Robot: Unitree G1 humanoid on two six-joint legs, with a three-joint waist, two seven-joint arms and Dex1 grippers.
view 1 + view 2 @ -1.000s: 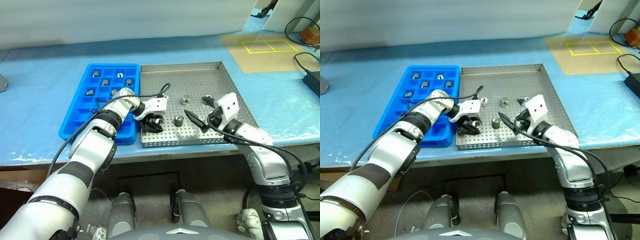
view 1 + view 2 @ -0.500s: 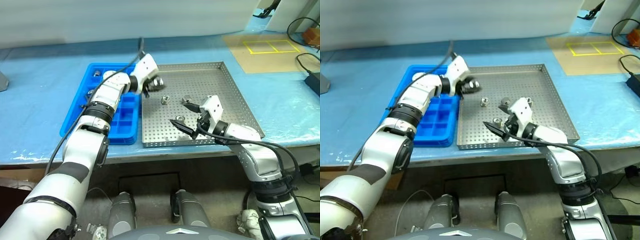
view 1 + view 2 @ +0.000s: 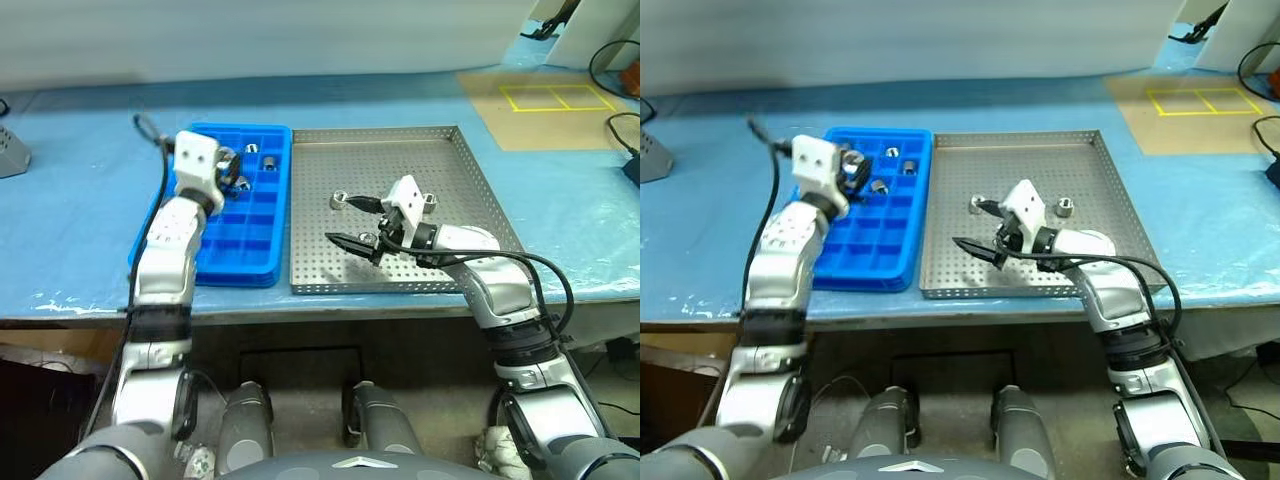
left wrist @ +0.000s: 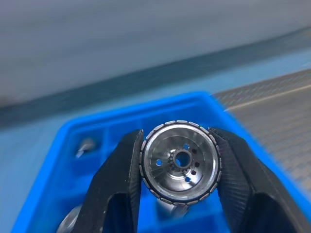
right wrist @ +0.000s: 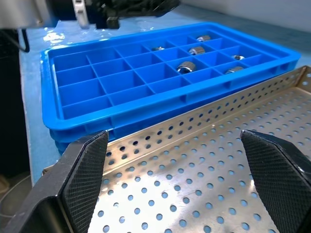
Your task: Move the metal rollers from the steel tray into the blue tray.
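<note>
The metal roller hangs above the blue tray's sections, so it's too early to let go. My left gripper needs to bring the roller about 8 cm back toward the blue tray's near left corner and about 4 cm down before releasing it.
My left gripper [image 3: 228, 168] is shut on a shiny metal roller [image 4: 179, 165], held end-on between both black fingers above the far left part of the blue tray [image 3: 236, 250]. Several rollers [image 3: 892, 153] lie in the blue tray's far compartments. The steel tray [image 3: 400, 160] sits right beside it. My right gripper [image 3: 345, 222] hangs open and empty low over the steel tray's front middle, pointing toward the blue tray [image 5: 121, 77]. One roller [image 3: 338, 199] lies by its far fingertip, another [image 3: 1064, 207] behind the hand.
Both trays rest on a table with a blue cover, close to its front edge. A brown board with yellow taped rectangles [image 3: 545, 100] lies at the back right, with black cables [image 3: 615, 60] beyond it. A grey object [image 3: 12, 155] sits at the far left.
My left gripper has lifted the roller from the steel tray's front left and carried it left, over the blue tray's far end. My right gripper has slid left across the steel tray, still open.
</note>
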